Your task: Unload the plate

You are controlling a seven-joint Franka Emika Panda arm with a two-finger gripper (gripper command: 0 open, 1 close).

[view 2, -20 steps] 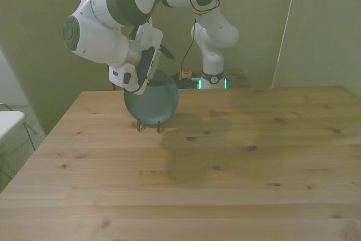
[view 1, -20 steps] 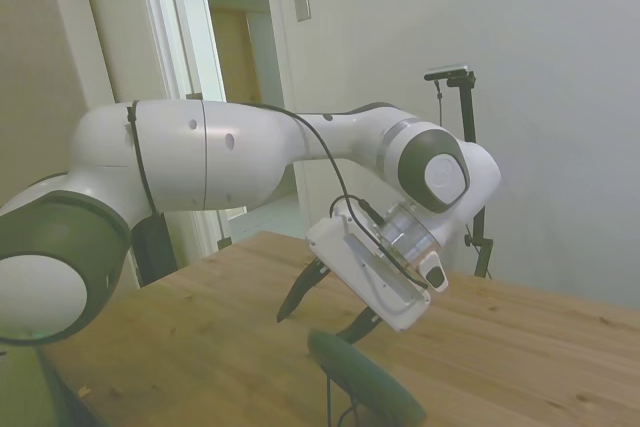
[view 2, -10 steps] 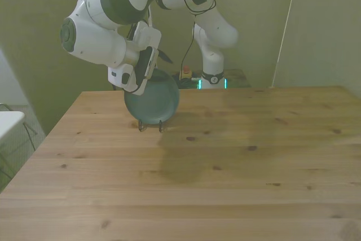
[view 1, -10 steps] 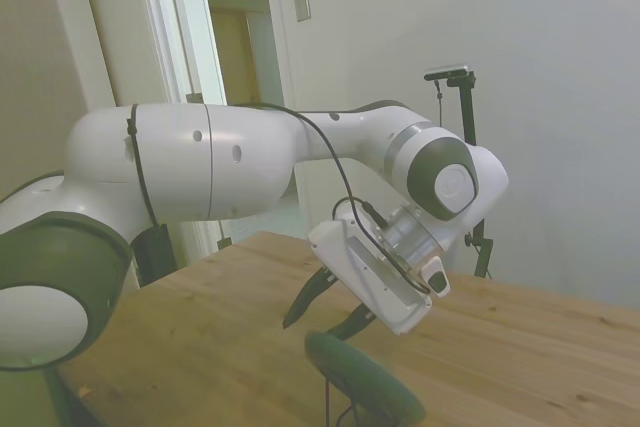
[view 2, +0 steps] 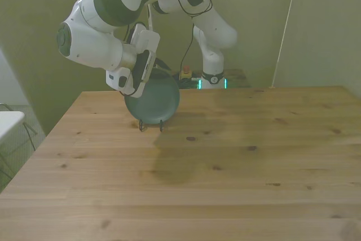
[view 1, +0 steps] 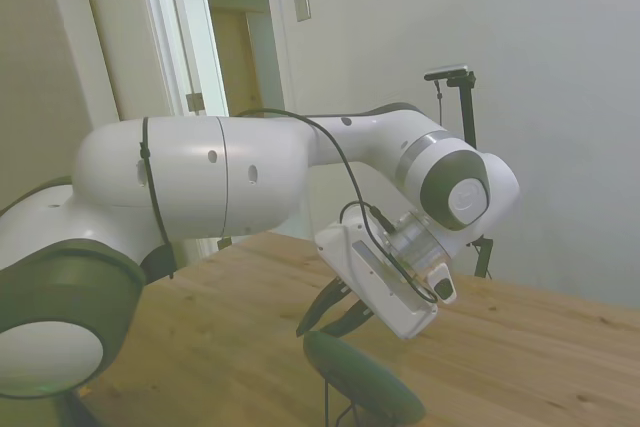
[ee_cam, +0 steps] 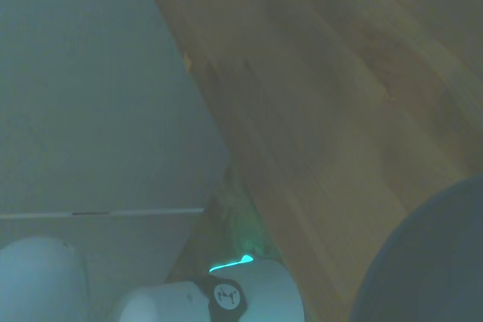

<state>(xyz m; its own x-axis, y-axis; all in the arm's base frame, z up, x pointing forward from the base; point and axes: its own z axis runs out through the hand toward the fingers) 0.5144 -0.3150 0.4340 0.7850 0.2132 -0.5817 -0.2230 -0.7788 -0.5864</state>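
Note:
To unload the plate, my gripper next needs to grab it by its upper rim [view 1: 318,343], since the plate's broad side [view 1: 368,383] is too wide for the fingertips.
The dark green plate [view 2: 157,101] stands on edge in a thin black wire rack [view 2: 150,126] near the table's far edge, toward the front view's left. In the side view the plate [view 1: 365,380] sits low in the picture. My gripper [view 1: 328,322] hangs tilted just above the plate's upper rim, its two dark fingers [view 1: 322,307] partly open with the rim between them. From the front, the white hand hides part of the plate's top left, and the gripper [view 2: 157,70] shows only partly. The wrist view catches the plate's curved edge [ee_cam: 434,262] over the wooden table.
The wooden table [view 2: 225,167] stretches wide toward the front view's right and near side. The robot's base [view 2: 211,77] stands behind the far edge. A doorway [view 1: 235,47] is behind the arm in the side view.
The hand has come down and closer to the plate's upper rim. The fingers have moved closer together. The plate and rack have not moved.

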